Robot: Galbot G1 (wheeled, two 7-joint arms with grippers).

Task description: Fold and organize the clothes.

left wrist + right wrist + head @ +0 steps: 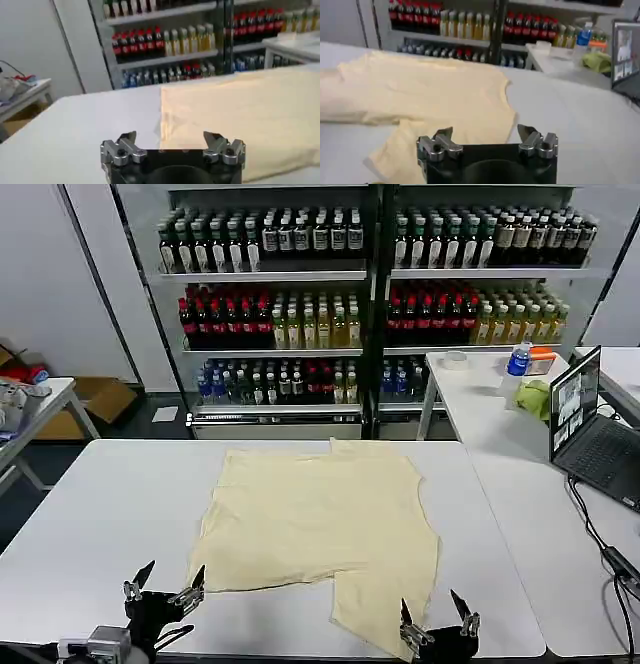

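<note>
My left gripper needs to grab the garment by its near corner (194, 584) next, where the garment's hem edge ends, because the garment is lying flat on the tabletop.
The clothes (320, 519) are one pale cream-yellow garment lying flat on the white table (100, 514), with one sleeve reaching toward the front edge. My left gripper (165, 582) hangs open at the front left, just off the garment's near left corner (167, 131). My right gripper (435, 616) is open at the front right, beside the near sleeve end (410, 150). Nothing sits between either pair of fingers. In the right wrist view the clothes (420, 90) spread out ahead of the jaws.
A second white table (530, 514) adjoins on the right, carrying a laptop (590, 424), a blue bottle (518, 360) and a yellow-green cloth lump (535, 397). Shelves of drink bottles (300, 284) stand behind. A small side table (30, 409) is at far left.
</note>
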